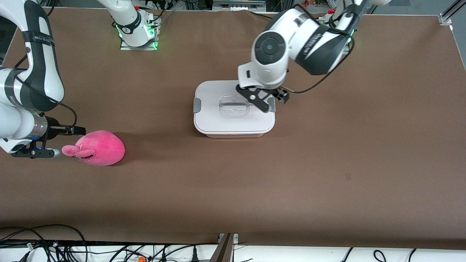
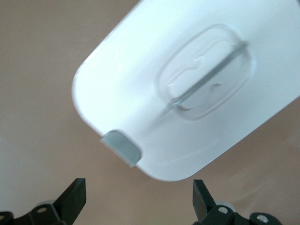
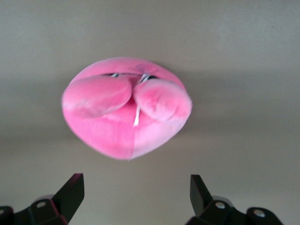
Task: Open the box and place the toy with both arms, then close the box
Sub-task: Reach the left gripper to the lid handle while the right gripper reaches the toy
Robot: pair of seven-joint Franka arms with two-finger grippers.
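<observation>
My left gripper is to grab the white lid by its recessed handle (image 1: 233, 104) next, to open the box for the pink plush toy (image 1: 100, 147).
The box (image 1: 233, 120) stands shut in the middle of the table, with a white lid (image 2: 136, 89), grey side clips (image 2: 121, 148) and a clear recessed handle (image 2: 206, 75). My left gripper (image 1: 267, 99) hangs open over the box's end toward the left arm, above the clip there. In the left wrist view the left gripper (image 2: 138, 190) has nothing between its fingers. The pink plush toy (image 1: 100, 147) lies toward the right arm's end of the table. Its two stubby lobes point at my right gripper (image 1: 54, 143), which is open beside it. The right wrist view shows the toy (image 3: 126, 108) just ahead of the empty right gripper (image 3: 136, 185).
The brown table (image 1: 327, 163) spreads wide around the box and toy. The right arm's base plate (image 1: 138, 42) is fixed along the edge farthest from the front camera. Loose cables (image 1: 54, 243) hang below the edge nearest the front camera.
</observation>
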